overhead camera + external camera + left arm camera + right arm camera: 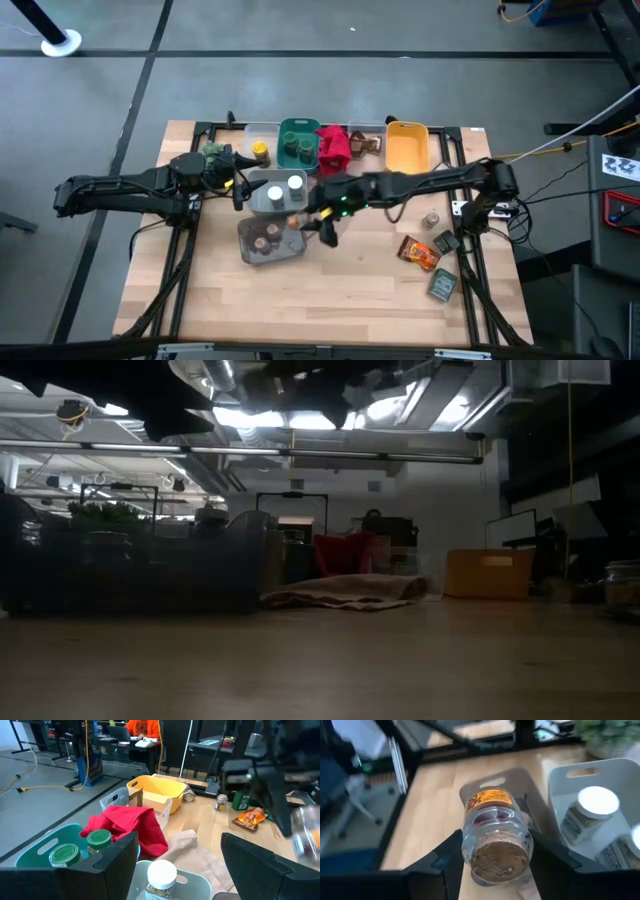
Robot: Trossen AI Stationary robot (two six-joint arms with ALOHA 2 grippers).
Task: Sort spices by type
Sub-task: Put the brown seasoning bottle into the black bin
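I need to keep my right gripper closed on the orange-labelled jar and lower it about 15 cm into the dark grey bin before letting go, because the jar is still hanging above the bin's bottom.
My right gripper (497,845) (316,222) is shut on a clear jar (496,827) with a tan cork lid and an orange label, above the dark grey bin (268,243) that holds tan-lidded jars. My left gripper (185,870) (240,192) is open and hovers at the left end of the pale bin (278,192), where white-lidded jars (161,877) stand. Green-lidded jars (80,847) stand in the teal bin (298,143). A yellow-lidded jar (259,151) sits in a clear bin. An orange packet (420,251), a dark green packet (443,285) and a small jar (431,218) lie on the table's right part. My right gripper pinches the jar between its two fingers (451,860), one on each side of the glass body near the lid end (470,845). The jar lies on its side along the fingers, its cork lid (500,857) facing back toward the wrist. It is lifted clear over the grey bin.
A red cloth (333,146) lies between the teal bin and the yellow bin (406,146). A small green plant (213,151) stands at the far left. The bins crowd the table's far middle; bare wood shows along the near edge (330,300). A person sits in the room beyond.
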